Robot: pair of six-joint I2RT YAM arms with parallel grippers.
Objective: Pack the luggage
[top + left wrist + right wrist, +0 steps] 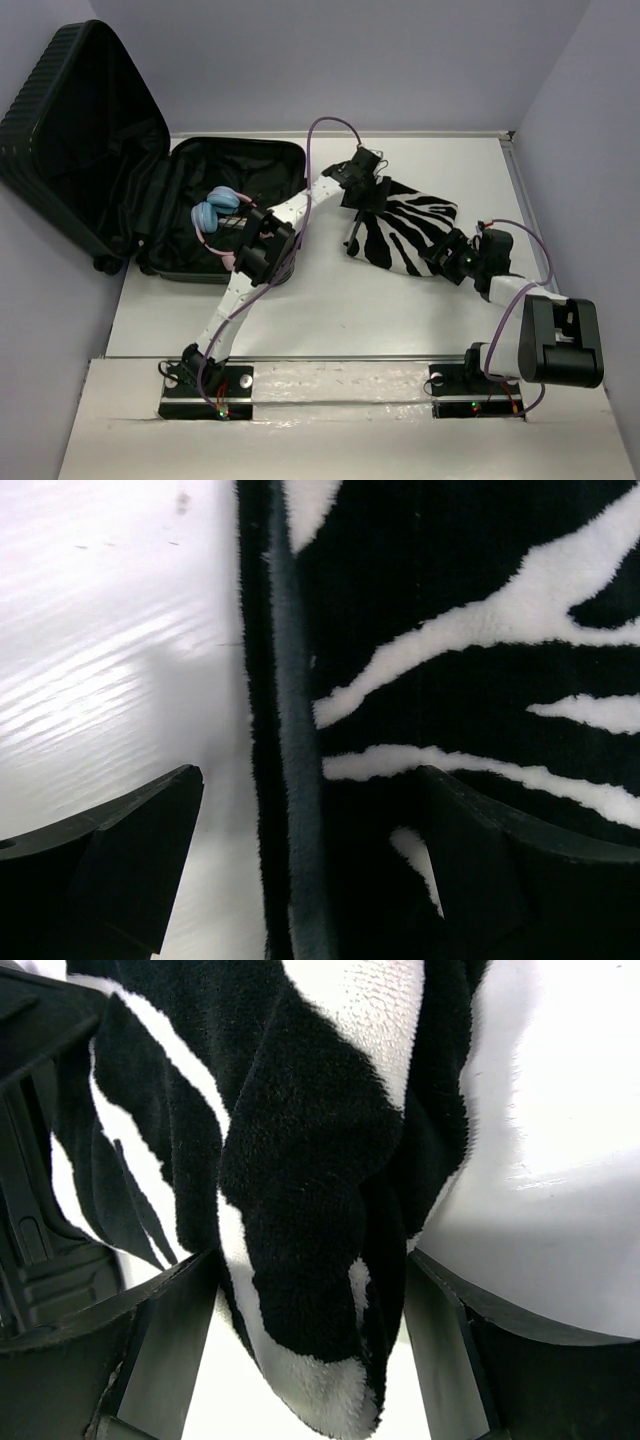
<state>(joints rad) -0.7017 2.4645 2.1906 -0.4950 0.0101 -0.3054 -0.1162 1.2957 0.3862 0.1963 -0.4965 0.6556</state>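
The fold at the striped cloth's near corner (435, 262) lies between the fingers of the robot's right gripper, so the gripper should close on the fold and would hold it now.
The luggage (85, 140) is a big black ribbed suitcase lying open at the far left, lid leaning on the wall. A zebra-striped fuzzy cloth (412, 225) lies on the table to its right. My left gripper (357, 207) is open at the cloth's left edge. In the left wrist view (310, 770) one finger is over the bare table and the other over the cloth (450, 580). My right gripper (441, 256) is open at the cloth's near right corner. In the right wrist view (308, 1255) a fold of the cloth (300, 1140) lies between the fingers.
Pink and blue headphones (218, 208) lie inside the suitcase's lower shell (215, 160). The white table (350, 310) runs between the cloth and the arm bases. Walls close in at the left, back and right.
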